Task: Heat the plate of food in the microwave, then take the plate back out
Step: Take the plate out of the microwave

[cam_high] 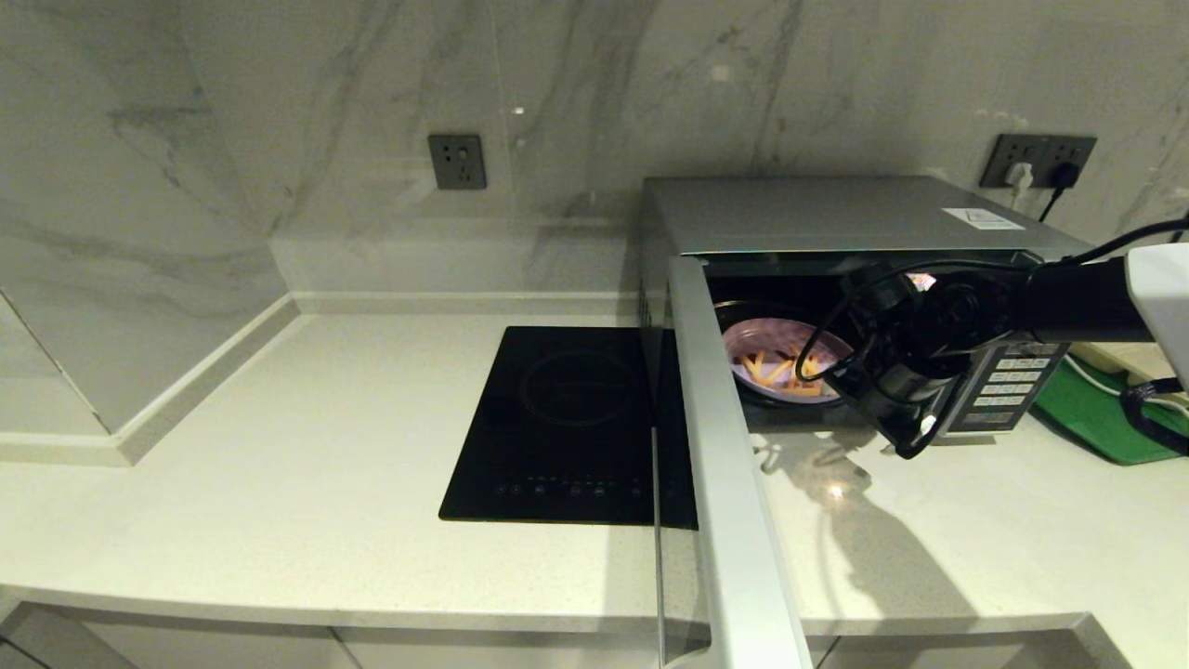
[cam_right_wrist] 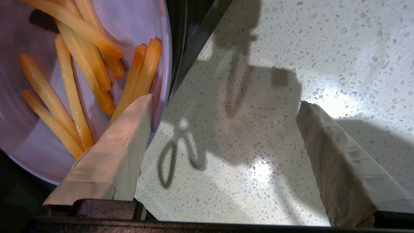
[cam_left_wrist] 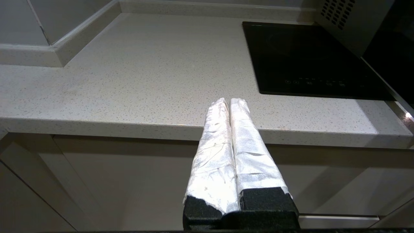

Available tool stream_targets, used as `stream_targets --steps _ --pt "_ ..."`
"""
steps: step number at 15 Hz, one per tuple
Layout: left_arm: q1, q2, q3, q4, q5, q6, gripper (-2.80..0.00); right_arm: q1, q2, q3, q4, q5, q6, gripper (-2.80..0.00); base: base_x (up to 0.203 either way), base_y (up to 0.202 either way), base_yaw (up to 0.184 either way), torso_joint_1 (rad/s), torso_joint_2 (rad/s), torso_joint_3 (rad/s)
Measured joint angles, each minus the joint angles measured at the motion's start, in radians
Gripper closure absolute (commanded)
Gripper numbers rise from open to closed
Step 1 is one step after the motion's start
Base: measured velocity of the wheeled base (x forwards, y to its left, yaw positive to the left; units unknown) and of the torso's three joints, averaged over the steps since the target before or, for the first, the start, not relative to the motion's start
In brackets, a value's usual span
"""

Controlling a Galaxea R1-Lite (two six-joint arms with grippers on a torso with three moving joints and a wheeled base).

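In the right wrist view my right gripper's fingers straddle the lilac plate's rim [cam_right_wrist: 165,89], so it is time to close now, as that would catch the plate of food.
The microwave [cam_high: 836,216] stands at the right of the counter with its door [cam_high: 734,483] swung open towards me. Inside it sits the plate of food [cam_high: 771,346], pale lilac with orange-yellow sticks. My right gripper [cam_high: 881,409] hangs at the oven's opening, pointing down. In the right wrist view it [cam_right_wrist: 224,100] is open wide and holds nothing. One finger [cam_right_wrist: 123,139] lies over the rim of the plate [cam_right_wrist: 139,19], the other [cam_right_wrist: 336,155] over the bare counter. My left gripper [cam_left_wrist: 229,101] is shut and empty, low by the counter's front edge.
A black glass cooktop [cam_high: 567,418] is set into the counter left of the open door. The microwave's button panel [cam_high: 1008,376] shows behind my right wrist. A green flat tray [cam_high: 1087,409] lies right of the oven. Marble walls close the back and left.
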Motion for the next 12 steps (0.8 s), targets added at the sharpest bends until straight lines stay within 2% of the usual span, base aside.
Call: stream_targets --steps 1,12 --pt "0.0 0.0 0.0 0.0 0.0 0.0 0.0 0.0 0.001 0.0 0.0 0.0 0.0 0.0 0.0 0.0 0.0 0.0 0.0 0.0" --pt "0.0 0.0 0.0 0.0 0.0 0.0 0.0 0.0 0.003 -0.021 -0.001 -0.007 -0.001 0.0 0.0 0.0 0.0 0.0 0.0 0.0"
